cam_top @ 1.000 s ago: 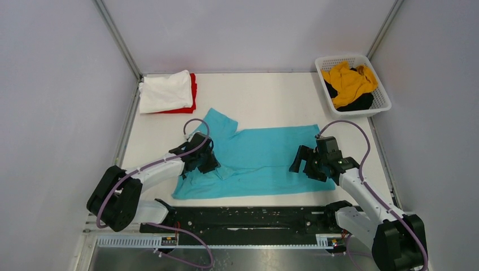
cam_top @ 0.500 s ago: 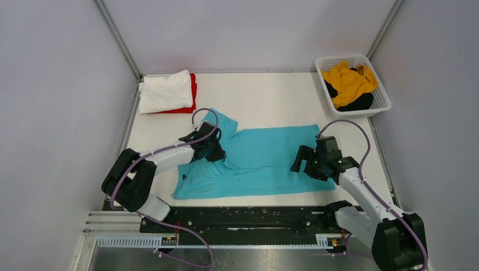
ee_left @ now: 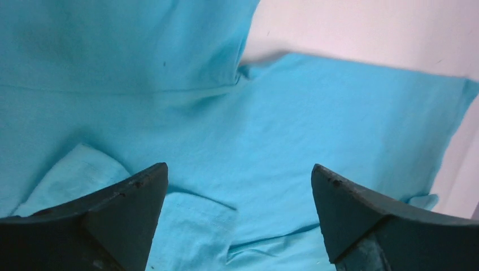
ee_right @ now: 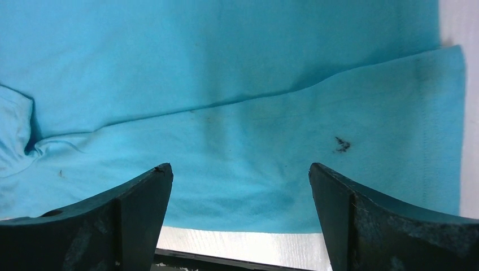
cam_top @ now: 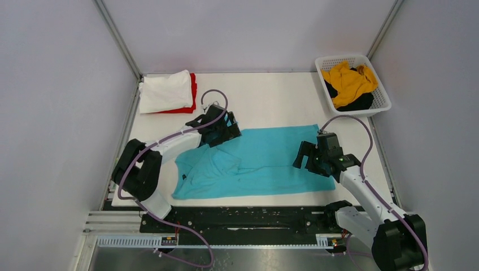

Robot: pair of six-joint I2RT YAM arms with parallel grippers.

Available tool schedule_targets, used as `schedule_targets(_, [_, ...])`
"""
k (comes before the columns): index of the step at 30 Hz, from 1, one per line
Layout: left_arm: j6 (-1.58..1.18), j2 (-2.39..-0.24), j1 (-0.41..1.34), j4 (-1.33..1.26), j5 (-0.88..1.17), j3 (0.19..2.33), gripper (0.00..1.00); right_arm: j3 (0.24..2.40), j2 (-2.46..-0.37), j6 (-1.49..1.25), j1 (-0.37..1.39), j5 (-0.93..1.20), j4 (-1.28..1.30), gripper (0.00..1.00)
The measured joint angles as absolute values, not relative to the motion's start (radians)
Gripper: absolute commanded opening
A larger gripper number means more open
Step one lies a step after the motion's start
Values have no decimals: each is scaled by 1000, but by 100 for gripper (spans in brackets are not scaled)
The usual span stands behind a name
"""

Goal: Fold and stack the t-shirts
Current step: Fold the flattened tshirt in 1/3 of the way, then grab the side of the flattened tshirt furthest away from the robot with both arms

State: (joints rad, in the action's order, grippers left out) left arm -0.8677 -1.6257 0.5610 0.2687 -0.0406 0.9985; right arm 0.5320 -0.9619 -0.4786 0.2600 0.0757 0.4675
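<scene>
The turquoise t-shirt's far edge [ee_left: 243, 74] at the sleeve end should go toward the t-shirt's near side to fold that side. My left gripper needs to take hold of it there next.
The turquoise t-shirt [cam_top: 265, 158] lies spread across the middle of the table, rumpled at its left end. My left gripper [cam_top: 227, 132] hovers over its far left edge, open and holding nothing. In the left wrist view [ee_left: 240, 175] a sleeve flap [ee_left: 192, 226] lies folded on the cloth [ee_left: 316, 124] beneath it. Open too, my right gripper [cam_top: 309, 159] sits above the shirt's right end; between its fingers [ee_right: 240, 172] I see the shirt's near hem [ee_right: 294, 186]. A folded white t-shirt [cam_top: 165, 90] rests on a red one [cam_top: 194, 93] at the far left.
A white lattice basket [cam_top: 379, 90] at the far right holds a mustard-yellow shirt [cam_top: 349, 82] and a black one [cam_top: 361, 103]. The table's near edge [ee_right: 243, 243] runs just below the shirt hem. Grey walls enclose the table.
My left gripper carried the near left sleeve away from me and rightwards, folded it in over the shirt body, then opened and let go. The right gripper barely shifted.
</scene>
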Motion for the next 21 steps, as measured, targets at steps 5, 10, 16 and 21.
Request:
schedule_targets(5, [-781, -1646, 512, 341, -97, 1158, 99, 559, -953, -479, 260, 19, 475, 99])
schedule_targets(10, [-675, -1851, 402, 420, -128, 1484, 99, 564, -949, -471, 260, -7, 478, 99])
schedule_targets(16, [-521, -2146, 334, 580, -174, 1858, 99, 564, -950, -459, 260, -10, 480, 100])
schedule_targets(21, [-451, -2305, 313, 681, -165, 2003, 99, 564, -967, -444, 260, -8, 480, 99])
